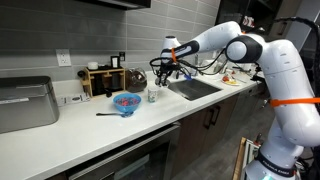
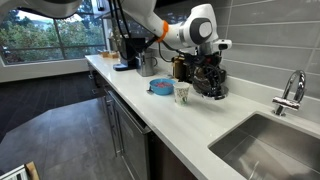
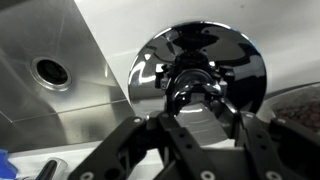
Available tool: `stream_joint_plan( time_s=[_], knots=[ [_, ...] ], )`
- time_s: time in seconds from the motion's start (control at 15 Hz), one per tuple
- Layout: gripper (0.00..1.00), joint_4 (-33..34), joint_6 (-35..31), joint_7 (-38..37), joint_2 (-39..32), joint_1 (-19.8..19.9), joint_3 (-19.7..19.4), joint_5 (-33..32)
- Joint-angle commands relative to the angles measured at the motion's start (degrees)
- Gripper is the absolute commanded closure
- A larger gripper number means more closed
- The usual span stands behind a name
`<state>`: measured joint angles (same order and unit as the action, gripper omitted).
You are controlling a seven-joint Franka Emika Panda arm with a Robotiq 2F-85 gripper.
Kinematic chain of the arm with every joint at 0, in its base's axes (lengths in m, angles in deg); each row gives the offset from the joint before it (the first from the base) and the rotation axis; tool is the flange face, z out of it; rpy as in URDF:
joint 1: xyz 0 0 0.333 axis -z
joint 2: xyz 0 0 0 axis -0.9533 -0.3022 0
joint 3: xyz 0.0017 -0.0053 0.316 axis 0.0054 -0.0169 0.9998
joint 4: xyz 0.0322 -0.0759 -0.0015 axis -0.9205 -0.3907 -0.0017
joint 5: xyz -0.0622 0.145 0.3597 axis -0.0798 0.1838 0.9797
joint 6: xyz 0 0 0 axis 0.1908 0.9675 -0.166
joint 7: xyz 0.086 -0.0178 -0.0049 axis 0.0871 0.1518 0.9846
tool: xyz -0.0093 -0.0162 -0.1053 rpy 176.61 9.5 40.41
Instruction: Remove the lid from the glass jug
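Observation:
The lid's shiny silver rim (image 3: 246, 74) is hanging close under the robot's fingers, above the white counter, so the robot should lower the lid before the gripper lets go of it.
In the wrist view I look straight down on a wide, shiny metal lid with a knob. My gripper (image 3: 200, 108) is beside the jar. The two black fingers (image 3: 160, 140) are closed in on the lid's knob between them. The lid is lifted off the jar. In both exterior views the gripper (image 2: 207, 68) (image 1: 163, 70) points down beside the jar (image 2: 212, 86), which stands by the wall next to the sink. The arm hides most of the jar's top in one of these views, but in the other the top is in plain view.
A steel sink (image 1: 196, 88) (image 2: 262, 140) with a tap (image 2: 291, 92) lies beside the jar. A small white cup (image 2: 181, 93), a blue bowl (image 2: 160, 87) and a wooden rack (image 1: 100, 78) stand on the white counter. A dark jar (image 2: 184, 68) is close to the lid.

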<state>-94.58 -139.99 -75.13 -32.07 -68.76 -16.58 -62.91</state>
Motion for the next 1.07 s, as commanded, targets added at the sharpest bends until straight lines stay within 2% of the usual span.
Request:
stream_joint_plan(
  time_s=[0.0,1.0],
  knots=[
    [0.78,0.24,1.51,2.89,-1.61,1.62,1.59,2.94],
    [0.78,6.22,3.31,6.71,-9.54,2.91,2.96,5.08]
  ],
)
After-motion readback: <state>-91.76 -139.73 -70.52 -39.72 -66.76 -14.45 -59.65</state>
